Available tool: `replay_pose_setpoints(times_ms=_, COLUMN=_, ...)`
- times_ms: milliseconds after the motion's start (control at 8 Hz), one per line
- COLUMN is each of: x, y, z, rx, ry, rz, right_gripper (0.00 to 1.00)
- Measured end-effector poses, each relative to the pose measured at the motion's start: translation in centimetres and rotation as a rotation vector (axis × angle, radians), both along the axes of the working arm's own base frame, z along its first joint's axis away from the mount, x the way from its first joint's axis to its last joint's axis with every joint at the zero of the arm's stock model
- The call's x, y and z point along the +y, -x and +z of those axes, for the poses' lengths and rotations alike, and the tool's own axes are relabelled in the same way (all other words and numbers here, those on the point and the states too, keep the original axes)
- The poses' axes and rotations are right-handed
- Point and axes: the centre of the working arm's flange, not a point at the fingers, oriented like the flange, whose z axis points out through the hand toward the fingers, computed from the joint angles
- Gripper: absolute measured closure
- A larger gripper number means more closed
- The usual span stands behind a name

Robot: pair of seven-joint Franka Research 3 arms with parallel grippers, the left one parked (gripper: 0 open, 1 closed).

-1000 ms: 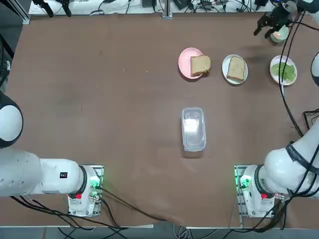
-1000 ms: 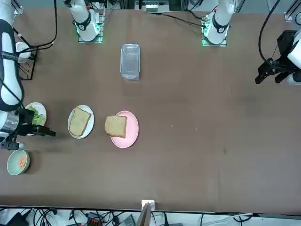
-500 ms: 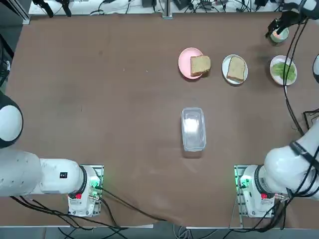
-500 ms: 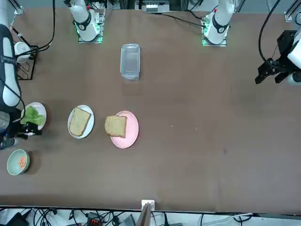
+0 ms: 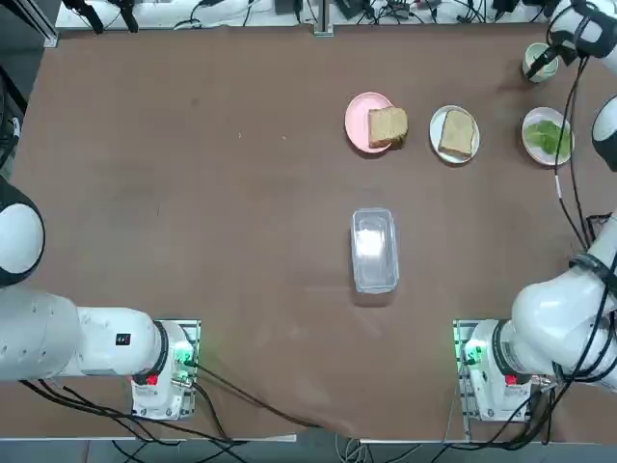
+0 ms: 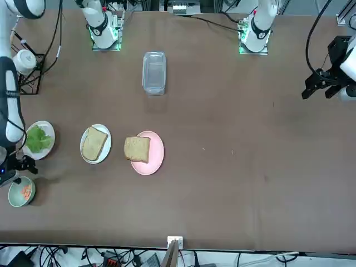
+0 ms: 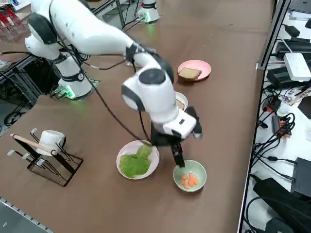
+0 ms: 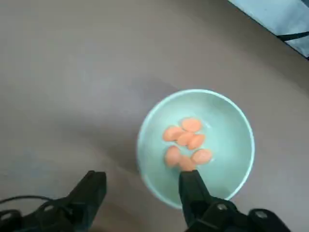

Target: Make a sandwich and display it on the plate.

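Observation:
Next, my right gripper grabs the bowl (image 8: 145,140) by its rim (image 8: 179,202), since the bowl is wide and orange pieces lie loose inside.
No sandwich shows as a stack. One tan bread slice (image 5: 457,135) lies on the white plate (image 5: 435,125), and a second slice (image 5: 388,126) lies on a pink plate (image 5: 357,121). Lettuce (image 7: 134,162) sits on another white plate beside a pale-green bowl (image 8: 145,140) holding several orange pieces (image 8: 186,142). My right gripper (image 8: 143,193) hangs open just above this bowl at the table's far right corner. One finger is over the bowl's rim and the other is over the table beside it. Nothing is held.
A clear plastic container (image 5: 374,249) lies mid-table. A wire rack with a white mug (image 7: 48,143) stands near the table's right edge. The table edge runs close behind the bowl (image 7: 190,175), with cables and devices beyond it.
My right gripper has moved away from the lettuce plate toward the table's far corner and now hangs over the bowl. The lettuce plate is uncovered. The food has not moved.

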Motion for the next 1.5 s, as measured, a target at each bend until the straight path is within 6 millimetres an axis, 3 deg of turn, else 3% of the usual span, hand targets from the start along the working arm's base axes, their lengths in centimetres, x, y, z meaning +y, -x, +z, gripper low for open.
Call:
replay_pose_setpoints(times_ms=250, x=-1.0, y=-0.2, z=-2.7, rx=-0.007, ry=0.01, rz=0.018, right_gripper=0.14)
replay_pose_setpoints(times_ms=500, x=-0.9, y=-0.3, z=-3.7, rx=-0.006, ry=0.02, rz=0.029, right_gripper=0.34)
replay_pose_setpoints(times_ms=625, x=-0.8, y=-0.3, z=-3.8, rx=-0.002, ry=0.028, rz=0.037, right_gripper=0.37)
replay_pose_setpoints(times_ms=875, x=-0.9, y=-0.4, z=-3.8, rx=-0.003, ry=0.03, rz=0.038, right_gripper=0.78)
replay_pose_setpoints(times_ms=1000, x=-0.9, y=-0.6, z=-3.3, rx=-0.014, ry=0.034, rz=0.038, right_gripper=0.94)
replay_pose_setpoints(times_ms=1250, x=-0.6, y=-1.2, z=-1.2, rx=-0.029, ry=0.037, rz=0.038, right_gripper=0.95)
replay_pose_setpoints(times_ms=1500, x=1.4, y=-1.8, z=3.3, rx=0.009, ry=0.003, rz=0.001, right_gripper=0.95)
